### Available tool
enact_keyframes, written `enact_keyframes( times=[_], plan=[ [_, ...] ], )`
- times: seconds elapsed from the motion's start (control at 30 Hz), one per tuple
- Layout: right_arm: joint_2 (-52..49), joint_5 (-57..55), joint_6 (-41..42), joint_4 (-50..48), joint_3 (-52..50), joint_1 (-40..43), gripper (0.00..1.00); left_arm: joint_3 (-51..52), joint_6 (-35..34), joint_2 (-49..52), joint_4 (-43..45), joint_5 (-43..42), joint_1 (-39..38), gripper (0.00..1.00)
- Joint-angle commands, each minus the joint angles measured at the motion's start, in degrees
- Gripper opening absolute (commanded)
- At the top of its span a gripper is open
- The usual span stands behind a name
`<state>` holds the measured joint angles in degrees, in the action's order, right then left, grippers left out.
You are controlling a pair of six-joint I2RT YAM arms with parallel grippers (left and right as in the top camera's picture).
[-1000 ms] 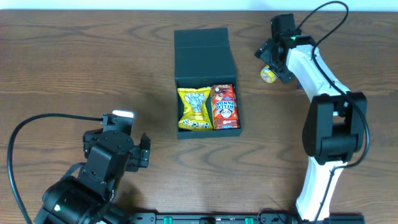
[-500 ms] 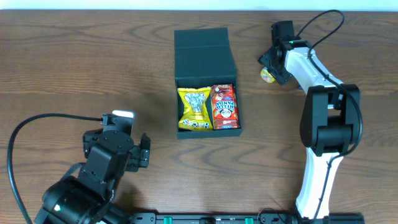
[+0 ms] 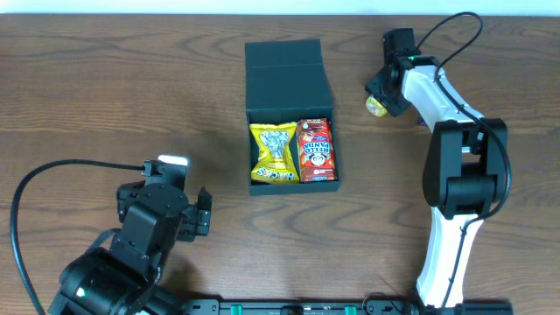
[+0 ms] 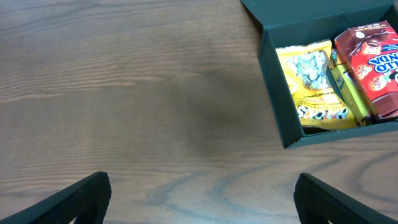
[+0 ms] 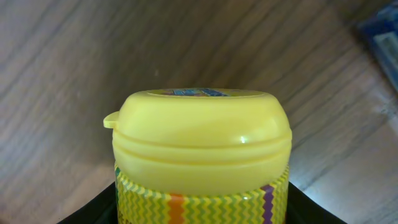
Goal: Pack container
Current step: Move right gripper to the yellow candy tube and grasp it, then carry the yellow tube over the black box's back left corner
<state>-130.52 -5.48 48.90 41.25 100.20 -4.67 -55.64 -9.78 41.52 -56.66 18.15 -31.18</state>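
The fingers of my right gripper are closed around the tub's zigzag-labelled body just below the yellow cap. The tub [image 3: 375, 107] would come up if I lifted the gripper now.
The black container [image 3: 287, 74] lies open at the table's middle, its flap lid folded back. Inside are a yellow snack packet [image 3: 274, 152] on the left and a red Hello Panda packet [image 3: 316, 149] on the right. The container [image 4: 273, 93] and both packets also show in the left wrist view. My right gripper [image 3: 382, 99] is at the back right, shut around a small tub with a yellow cap [image 5: 199, 134] and a zigzag label, on or just above the table. My left gripper [image 4: 202, 205] is open and empty over bare wood, front left of the container.
A blue object [image 5: 379, 31] lies on the table just beyond the tub, cut off by the right wrist view's edge. The left arm's body [image 3: 131, 254] fills the front left corner. The right arm [image 3: 459, 175] runs along the right side.
The right arm's elbow swung in toward the back, and the gripper shifted slightly at the tub. The tub stayed at nearly the same spot. The left arm has not moved.
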Motion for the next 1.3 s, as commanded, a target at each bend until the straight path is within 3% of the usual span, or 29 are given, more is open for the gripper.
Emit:
enact_keyframes(
  times=[0.0, 0.5, 0.93, 1.1, 1.2, 1.27],
  plan=[
    [-0.20, 2.91, -4.50, 1.68, 5.25, 0.33, 0.40, -0.87, 0.37, -0.02, -0.15, 0.02, 0.13, 0.95],
    [-0.20, 13.90, -18.40, 27.08, 33.35, -9.25, 0.34, -0.87, 0.37, -0.02, -0.15, 0.02, 0.13, 0.95],
    [-0.22, 14.45, -23.96, 36.76, 34.95, -23.50, 0.30, -0.87, 0.37, -0.02, -0.15, 0.02, 0.13, 0.95],
    [-0.22, 14.21, -38.91, 36.33, 34.47, -26.16, 0.29, -0.87, 0.37, -0.02, -0.15, 0.02, 0.13, 0.95],
    [-0.22, 14.29, -50.62, 36.30, 33.62, -26.95, 0.21, -0.87, 0.35, -0.02, -0.15, 0.02, 0.13, 0.95],
    [-0.22, 14.36, -57.07, 36.04, 32.48, -27.21, 0.22, -0.87, 0.37, -0.02, -0.15, 0.02, 0.13, 0.95]
  ],
)
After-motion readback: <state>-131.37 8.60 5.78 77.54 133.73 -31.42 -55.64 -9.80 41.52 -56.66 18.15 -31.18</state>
